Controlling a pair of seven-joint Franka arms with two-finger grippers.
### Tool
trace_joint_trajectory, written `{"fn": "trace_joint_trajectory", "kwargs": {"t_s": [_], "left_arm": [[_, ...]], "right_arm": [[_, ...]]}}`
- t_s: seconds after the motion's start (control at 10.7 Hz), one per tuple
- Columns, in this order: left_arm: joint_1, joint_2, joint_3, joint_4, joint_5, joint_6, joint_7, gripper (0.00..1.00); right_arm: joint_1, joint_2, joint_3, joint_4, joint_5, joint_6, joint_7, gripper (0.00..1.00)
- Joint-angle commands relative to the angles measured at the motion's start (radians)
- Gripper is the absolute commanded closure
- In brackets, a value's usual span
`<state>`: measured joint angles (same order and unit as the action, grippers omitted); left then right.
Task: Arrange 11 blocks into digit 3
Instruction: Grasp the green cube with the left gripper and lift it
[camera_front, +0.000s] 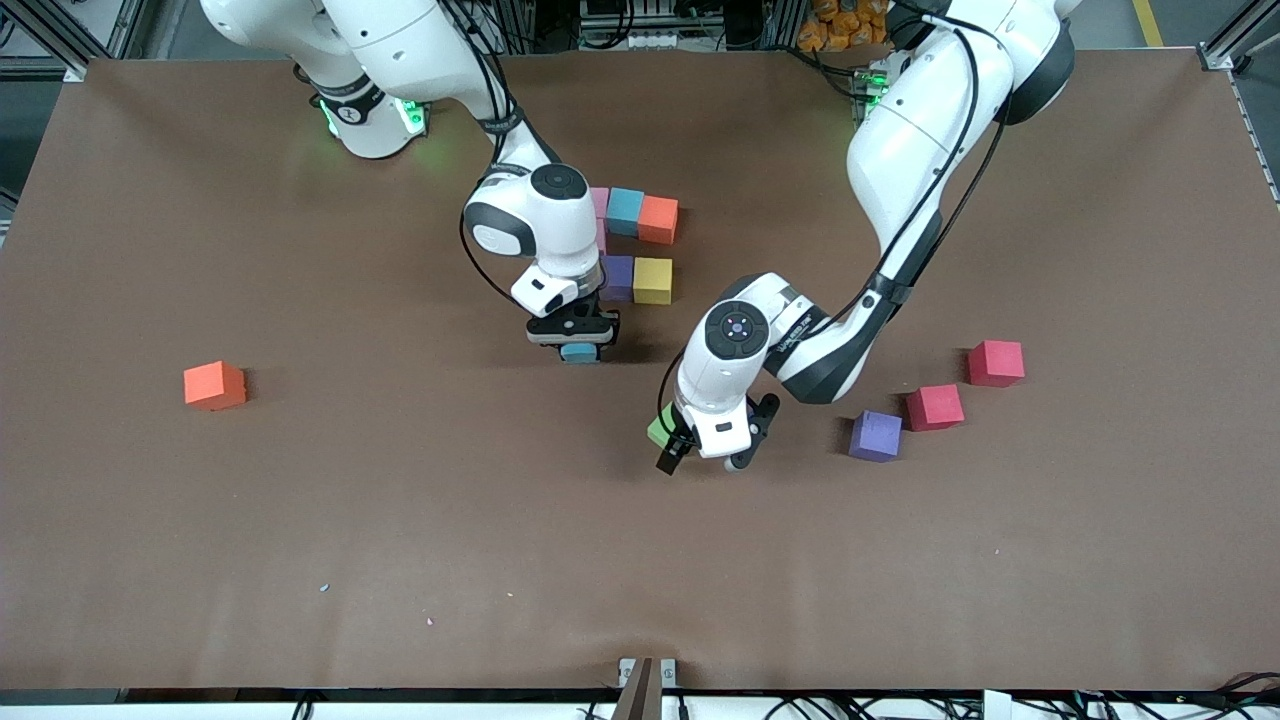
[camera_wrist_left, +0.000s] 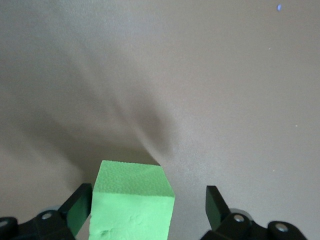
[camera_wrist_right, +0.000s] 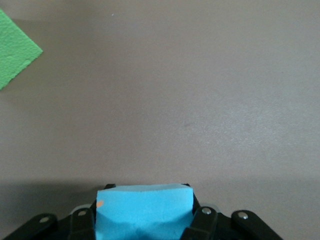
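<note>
I need to grab the green block (camera_front: 662, 428) by its opposite sides with my left gripper next. Then it can be added to the partial figure (camera_front: 636, 246) of the digit 3.
My right gripper (camera_front: 580, 345) (camera_wrist_right: 144, 215) is shut on a blue block (camera_front: 578, 352) (camera_wrist_right: 145, 210), low over the table beside the purple cube of the figure. That partial figure holds a pink (camera_front: 598, 203), a blue (camera_front: 626, 210) and an orange cube (camera_front: 658, 219) in a row, with a purple (camera_front: 617, 277) and a yellow cube (camera_front: 653, 280) nearer the camera. The right hand hides part of it. My left gripper (camera_front: 715, 440) (camera_wrist_left: 147, 200) is open around a green block (camera_front: 662, 428) (camera_wrist_left: 132, 200) (camera_wrist_right: 15, 47) on the table, which sits against one finger with a gap to the other.
A loose purple cube (camera_front: 876, 435) and two red cubes (camera_front: 934, 406) (camera_front: 996, 362) lie toward the left arm's end. An orange cube (camera_front: 214, 385) sits alone toward the right arm's end. Bare brown table (camera_front: 400, 560) spreads nearer the camera.
</note>
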<state>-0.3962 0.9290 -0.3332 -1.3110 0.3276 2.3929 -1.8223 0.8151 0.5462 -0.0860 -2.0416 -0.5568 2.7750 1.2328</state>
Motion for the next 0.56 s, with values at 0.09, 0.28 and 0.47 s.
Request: {"fn": "trace_joint_trajectory", "kwargs": {"t_s": [0.09, 0.28, 0.47], "left_arm": [[-0.032, 0.019, 0.025, 0.007, 0.007, 0.015, 0.003, 0.0], [-0.035, 0.02, 0.025, 0.006, 0.007, 0.015, 0.003, 0.0], [-0.035, 0.03, 0.025, 0.004, 0.01, 0.015, 0.006, 0.0]], "right_arm": [[0.007, -0.026, 0.003, -0.038, -0.028, 0.011, 0.036, 1.0], [0.007, -0.028, 0.003, -0.04, -0.026, 0.009, 0.037, 1.0], [0.003, -0.029, 0.002, -0.042, -0.026, 0.009, 0.037, 1.0]]}}
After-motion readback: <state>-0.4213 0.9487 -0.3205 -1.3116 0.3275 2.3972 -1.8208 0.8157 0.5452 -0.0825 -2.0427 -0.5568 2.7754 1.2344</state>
